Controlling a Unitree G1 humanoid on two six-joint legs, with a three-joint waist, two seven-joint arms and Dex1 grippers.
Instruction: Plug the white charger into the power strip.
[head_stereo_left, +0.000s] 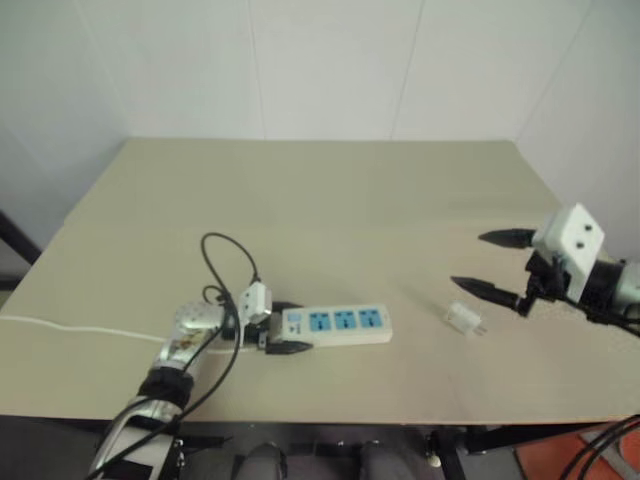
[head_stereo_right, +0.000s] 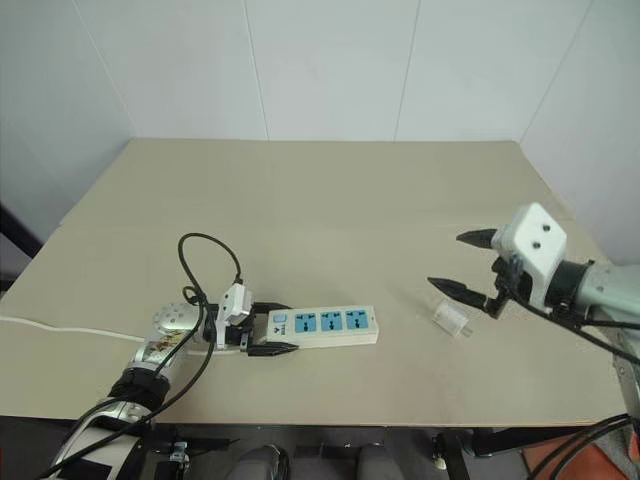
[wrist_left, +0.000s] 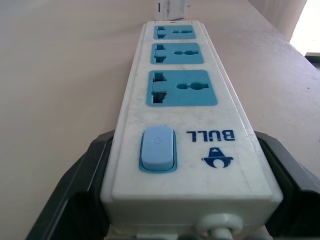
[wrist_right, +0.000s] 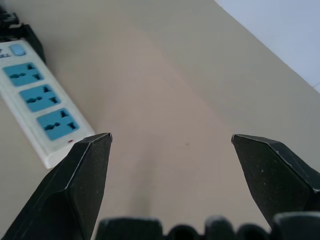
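Note:
My right gripper grabs the charger by the flat sides of its white body (head_stereo_left: 462, 317) next, since the charger's metal pins stick out at one end.
The power strip (head_stereo_left: 340, 324) is long and white with three blue socket faces, and it lies flat near the table's front edge. My left gripper (head_stereo_left: 300, 327) is shut on its switch end, one black finger (wrist_left: 75, 190) against each long side. The white charger (head_stereo_left: 464, 319) lies on the table to the right of the strip, apart from it. My right gripper (head_stereo_left: 468, 260) hovers open above the table, just right of and beyond the charger, with nothing between its fingers (wrist_right: 80, 180).
The beige table (head_stereo_left: 330, 190) stretches bare towards the white walls. A thin white cord (head_stereo_left: 70, 328) runs left from the strip to the table's edge. A black cable loop (head_stereo_left: 225, 260) stands up from my left wrist.

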